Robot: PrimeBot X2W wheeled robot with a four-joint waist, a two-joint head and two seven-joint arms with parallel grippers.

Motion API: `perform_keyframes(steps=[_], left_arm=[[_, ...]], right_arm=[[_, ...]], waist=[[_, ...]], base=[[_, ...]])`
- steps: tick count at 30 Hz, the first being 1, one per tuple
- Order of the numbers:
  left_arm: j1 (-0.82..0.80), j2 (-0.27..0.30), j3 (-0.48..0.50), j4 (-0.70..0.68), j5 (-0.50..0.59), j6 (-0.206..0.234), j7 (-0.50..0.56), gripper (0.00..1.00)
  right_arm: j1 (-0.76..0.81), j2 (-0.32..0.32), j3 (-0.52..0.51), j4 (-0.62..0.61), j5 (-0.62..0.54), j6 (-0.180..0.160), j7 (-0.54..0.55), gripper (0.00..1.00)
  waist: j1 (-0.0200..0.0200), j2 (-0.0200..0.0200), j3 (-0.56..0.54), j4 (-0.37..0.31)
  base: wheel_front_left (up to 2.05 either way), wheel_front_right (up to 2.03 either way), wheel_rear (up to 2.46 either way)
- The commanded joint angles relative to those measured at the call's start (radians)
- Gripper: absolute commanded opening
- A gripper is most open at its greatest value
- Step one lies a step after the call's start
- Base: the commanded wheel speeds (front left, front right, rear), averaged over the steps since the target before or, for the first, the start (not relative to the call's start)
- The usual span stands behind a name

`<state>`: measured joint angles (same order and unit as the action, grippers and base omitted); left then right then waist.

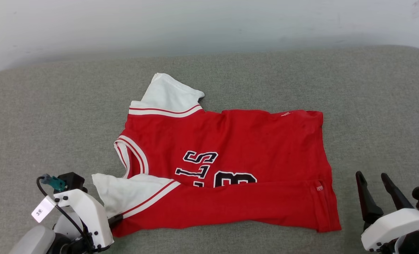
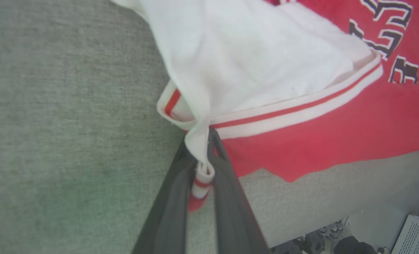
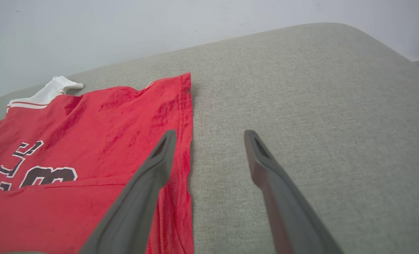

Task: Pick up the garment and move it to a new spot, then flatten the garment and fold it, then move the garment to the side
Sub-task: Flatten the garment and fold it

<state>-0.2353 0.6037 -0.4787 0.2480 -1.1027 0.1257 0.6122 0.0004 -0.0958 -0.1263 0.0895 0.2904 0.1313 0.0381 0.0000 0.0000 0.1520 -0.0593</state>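
Note:
Next, my right gripper grabs the garment by its folded hem corner (image 1: 329, 222), where edges meet, since the garment's red body (image 1: 267, 144) lies flat on the padding.
The garment (image 1: 230, 141) is a red T-shirt with white sleeves and black lettering, lying on the grey padded surface with its near long edge folded over the print. My left gripper (image 1: 115, 219) sits at the garment's near left corner. In the left wrist view that gripper (image 2: 199, 141) is shut on the striped trim of the near white sleeve (image 2: 251, 63), with the fabric pinched between the two fingers. My right gripper (image 1: 372, 175) stands open just right of the hem, holding nothing. In the right wrist view its left finger (image 3: 149, 176) overlaps the hem of the garment (image 3: 72, 141).
The grey padded surface (image 1: 54, 106) runs wide on all sides of the shirt and ends at a pale wall (image 1: 195, 21) behind. Past its near edge, the left wrist view shows floor clutter and a white box (image 2: 417, 236).

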Motion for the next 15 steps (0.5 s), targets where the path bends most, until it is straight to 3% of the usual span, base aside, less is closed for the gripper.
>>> perform_keyframes(steps=[1, 7, 12, 13, 15], left_arm=[[-0.001, -0.012, -0.01, -0.007, 0.003, -0.005, -0.005, 0.0], [0.004, 0.016, 0.007, -0.057, 0.019, 0.003, -0.027, 0.0], [0.003, 0.044, 0.021, -0.123, 0.038, 0.018, -0.04, 0.0], [0.001, 0.05, 0.021, -0.156, 0.042, 0.023, -0.039, 0.0], [-0.005, 0.054, 0.022, -0.174, 0.045, 0.028, -0.037, 0.0]], right_arm=[[-0.001, -0.015, -0.014, -0.007, 0.019, -0.001, 0.022, 1.0], [0.012, -0.066, -0.037, -0.012, 0.086, -0.001, 0.161, 1.0], [0.022, -0.145, 0.01, -0.028, 0.165, -0.001, 0.416, 1.0], [0.023, -0.172, 0.053, -0.053, 0.205, -0.001, 0.547, 1.0], [0.015, -0.179, 0.077, -0.071, 0.218, -0.001, 0.597, 1.0]], waist=[[0.0, 0.0, -0.015, 0.005], [0.0, 0.0, -0.04, 0.017], [0.0, 0.0, -0.045, 0.028], [0.0, 0.0, -0.037, 0.037], [0.0, 0.0, -0.026, 0.043]], base=[[0.0, 0.0, 0.0], [0.0, 0.0, 0.0], [0.0, 0.0, 0.0], [0.0, 0.0, 0.0], [0.0, 0.0, 0.0]])
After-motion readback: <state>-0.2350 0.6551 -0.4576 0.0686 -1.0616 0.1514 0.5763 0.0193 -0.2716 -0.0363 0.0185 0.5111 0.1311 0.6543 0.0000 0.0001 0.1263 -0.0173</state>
